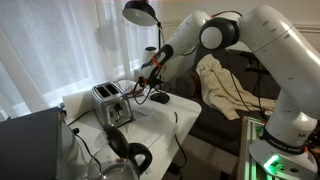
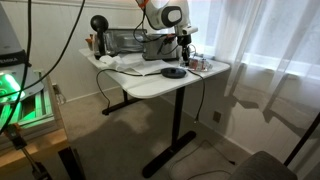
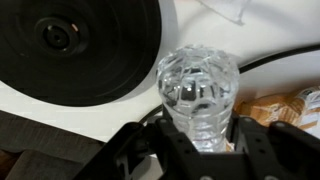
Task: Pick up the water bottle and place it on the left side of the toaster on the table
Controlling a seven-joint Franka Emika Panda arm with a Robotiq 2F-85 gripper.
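Note:
My gripper has both black fingers shut against the bottle's sides. The water bottle (image 1: 148,84) (image 3: 198,88) would rise along with my gripper if I lifted it now.
The clear plastic water bottle (image 3: 198,88) sits between the two black fingers of my gripper (image 3: 198,135), which press on both its sides. In both exterior views the gripper (image 1: 150,74) (image 2: 183,42) is over the far end of the white table (image 1: 178,108) (image 2: 150,88), with the bottle (image 2: 185,55) hanging below it, close to the tabletop. The brushed-steel toaster (image 1: 108,102) stands right beside the gripper, only a short way off. I cannot tell whether the bottle touches the table.
A black round disc (image 3: 80,45) (image 1: 160,97) (image 2: 174,72) lies on the table right beside the bottle. A black desk lamp (image 1: 141,12) rises behind. Black headphones (image 1: 130,152) and cords lie near the toaster. A brown snack packet (image 3: 285,105) lies next to the gripper.

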